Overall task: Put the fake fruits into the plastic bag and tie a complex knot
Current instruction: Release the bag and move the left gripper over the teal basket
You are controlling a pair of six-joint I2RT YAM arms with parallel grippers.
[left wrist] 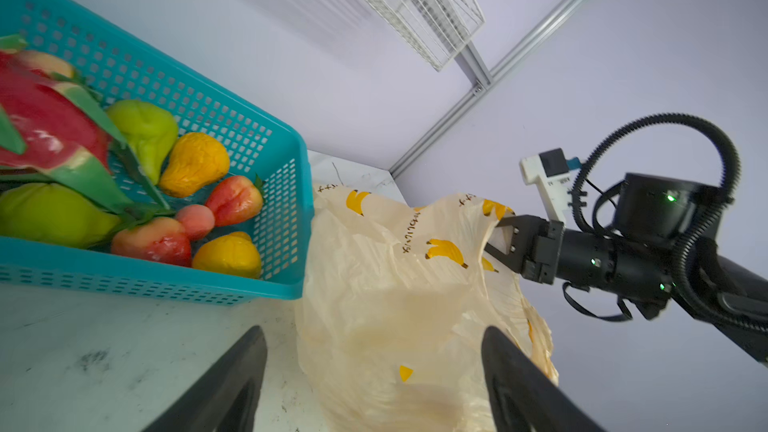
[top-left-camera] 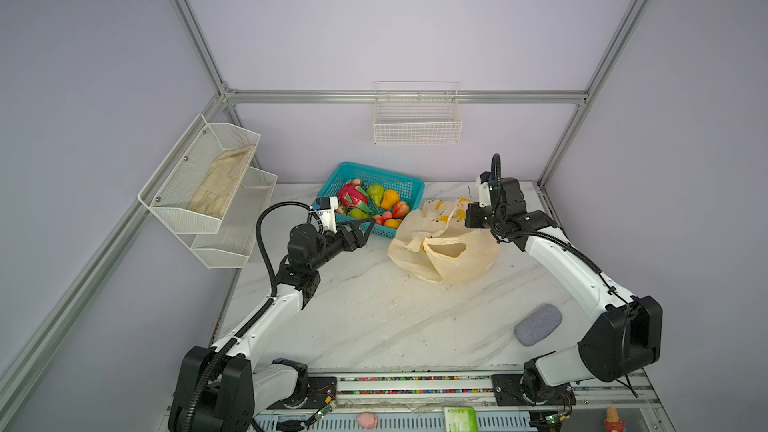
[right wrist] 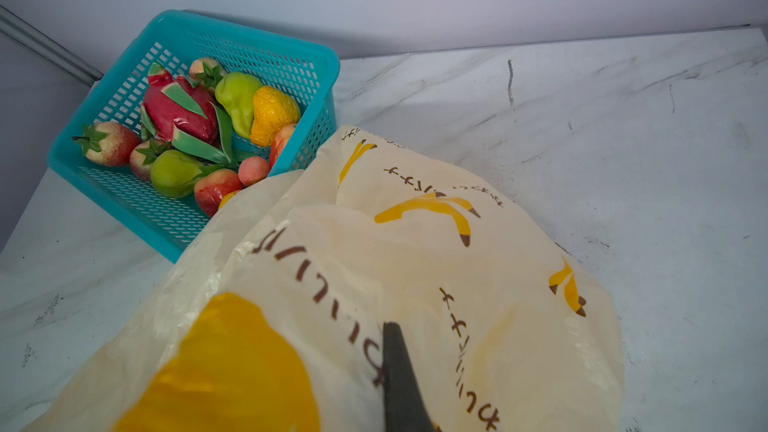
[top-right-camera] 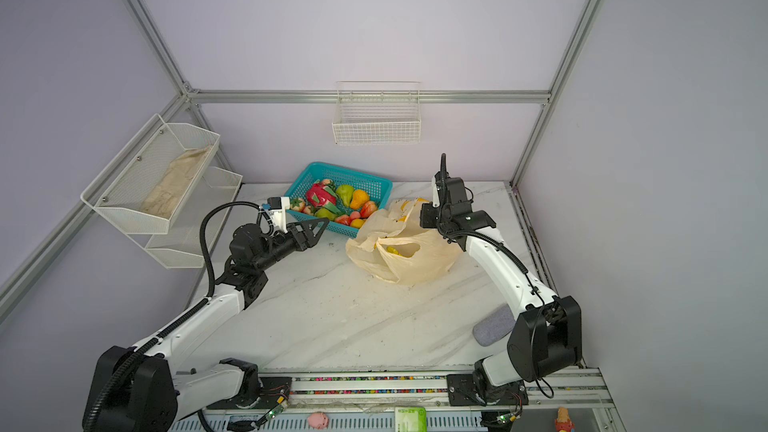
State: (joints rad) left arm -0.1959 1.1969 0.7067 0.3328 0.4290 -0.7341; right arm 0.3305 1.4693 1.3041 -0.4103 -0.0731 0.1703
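I should next grab the fake fruit in the corner of the basket by its green leafy top with my left gripper. Its body then stays free to go into the plastic bag (top-left-camera: pixel 449 261).
The plastic bag (top-left-camera: pixel 449 261) hangs from my right gripper over the marble table, right of the basket. Its handle loop (top-left-camera: pixel 446 249) gapes open and a yellow fruit (top-left-camera: pixel 453 252) shows inside; no knot is in view. My right gripper (top-left-camera: pixel 468 216) is shut on the bag's far upper edge, and film drapes over its finger (right wrist: pixel 399 367). The other fake fruits fill the basket: dragon fruit (top-left-camera: pixel 352 195), green pear (top-left-camera: pixel 376 192), orange pear (top-left-camera: pixel 390 198), strawberries (top-left-camera: pixel 400 209). My left gripper (top-left-camera: pixel 368 228) hovers open at the basket's near side, its fingers (left wrist: pixel 237 371) wide apart, holding nothing.
The teal mesh basket (top-left-camera: pixel 380 171) stands by the back wall. A grey oval pad (top-left-camera: pixel 538 324) lies at the right near my right arm. A white wire basket (top-left-camera: pixel 417 122) hangs on the back wall. A white mesh shelf (top-left-camera: pixel 199 184) with a beige cloth hangs at left.
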